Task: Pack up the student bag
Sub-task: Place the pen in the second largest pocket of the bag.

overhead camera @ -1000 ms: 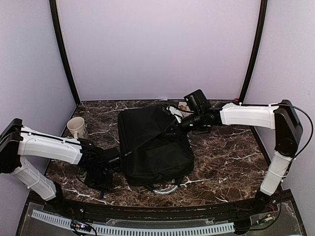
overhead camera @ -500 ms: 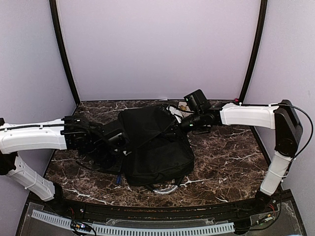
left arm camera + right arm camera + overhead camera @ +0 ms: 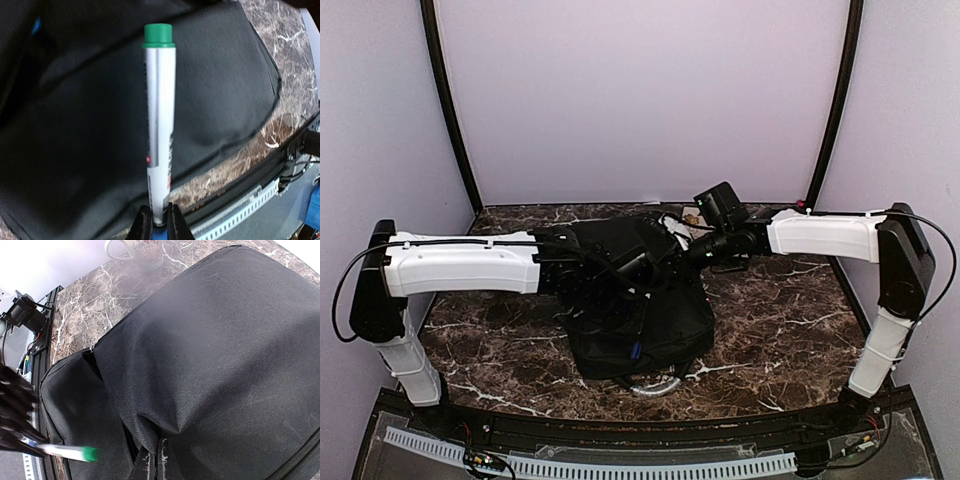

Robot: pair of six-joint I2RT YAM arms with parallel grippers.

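The marker is still short of the zipped opening (image 3: 90,355) and would fall on the bag's outside. My left gripper should keep holding it and move about 9 cm outward and about 3 cm down first, so that the marker's green tip reaches the opening, and only then let go.
The student bag (image 3: 660,315) is a big black fabric bag lying mid-table; it also fills the right wrist view (image 3: 225,340) and the left wrist view (image 3: 75,125). My right gripper (image 3: 156,460) is shut on a fold of the bag's top flap and holds it raised, so a zipped opening (image 3: 90,355) gapes beneath. My left gripper (image 3: 159,222) is shut on the base of a silver marker (image 3: 160,125) with a green cap, held over the bag. The marker's green tip (image 3: 89,454) shows beside the opening. In the top view, the left arm's end (image 3: 620,275) sits above the bag.
A patterned mug (image 3: 135,247) stands on the marble table left of the bag, hidden under the left arm in the top view. Cables and small items (image 3: 685,218) lie behind the bag. A metal loop (image 3: 655,385) sticks out at the bag's near edge. A white slotted rail (image 3: 245,210) borders the table.
The left arm has swung from the near left of the table to above the bag, carrying the marker. The right arm has held still with the flap.
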